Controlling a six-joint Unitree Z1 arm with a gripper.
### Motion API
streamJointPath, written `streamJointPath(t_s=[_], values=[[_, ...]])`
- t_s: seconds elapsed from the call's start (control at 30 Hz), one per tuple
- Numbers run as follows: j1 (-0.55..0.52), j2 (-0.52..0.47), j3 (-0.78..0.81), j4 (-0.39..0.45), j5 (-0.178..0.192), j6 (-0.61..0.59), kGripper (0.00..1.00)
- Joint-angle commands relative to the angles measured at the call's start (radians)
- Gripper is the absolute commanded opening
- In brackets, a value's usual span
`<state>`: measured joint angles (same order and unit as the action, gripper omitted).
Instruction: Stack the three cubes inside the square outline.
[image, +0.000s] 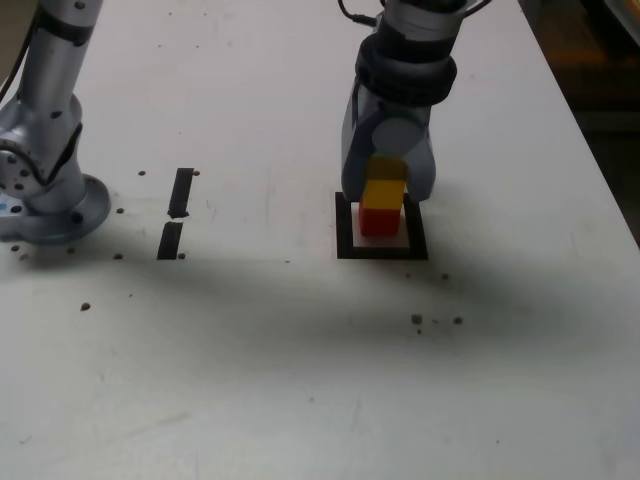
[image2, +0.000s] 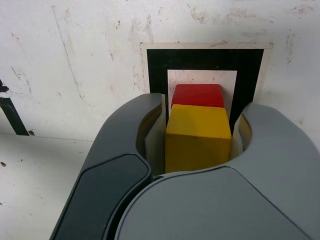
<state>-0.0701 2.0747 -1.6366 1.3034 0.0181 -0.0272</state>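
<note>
The yellow cube's base (image: 384, 204) sits on the red cube's top (image: 380, 208), and the cubes roughly line up in the exterior view, so it is time to open now.
A yellow cube (image: 383, 192) (image2: 197, 137) sits between the jaws of my gripper (image: 385, 178) (image2: 200, 117), which is shut on it. It rests directly on top of a red cube (image: 378, 221) (image2: 197, 95), roughly aligned with it. The red cube stands on the white interior of the square outline (image: 345, 228) (image2: 205, 59), toward its far side in the exterior view. The gripper's grey body hangs over the outline's rear edge and hides it there. Only these two cubes show.
Two short black tape strips (image: 182, 190) (image: 170, 240) lie on the white table at the exterior view's left, near the arm's base (image: 45, 195). Dark specks (image: 435, 320) dot the surface. The table's edge (image: 600, 160) runs along the exterior view's right.
</note>
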Motion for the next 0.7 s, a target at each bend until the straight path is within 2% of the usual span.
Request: streamJointPath(t_s=[0.0,0.1,0.17,0.23,0.27,0.33,0.4,0.53,0.67], values=[[0.001,0.004,0.001,-0.001,-0.001,0.002,0.35],[0.003,0.004,0.004,-0.003,-0.001,0.003,0.38],[0.005,0.003,0.007,-0.004,-0.003,0.003,0.45],[0.007,0.002,0.009,-0.005,-0.005,0.004,0.58],[0.007,0.0,0.01,-0.004,-0.007,0.004,0.69],[0.007,-0.002,0.009,0.0,-0.009,0.004,0.85],[0.007,-0.009,0.006,0.011,-0.01,0.003,0.95],[0.007,-0.046,-0.012,0.054,-0.005,-0.004,1.0],[0.009,-0.1,-0.06,0.132,0.024,-0.016,1.0]])
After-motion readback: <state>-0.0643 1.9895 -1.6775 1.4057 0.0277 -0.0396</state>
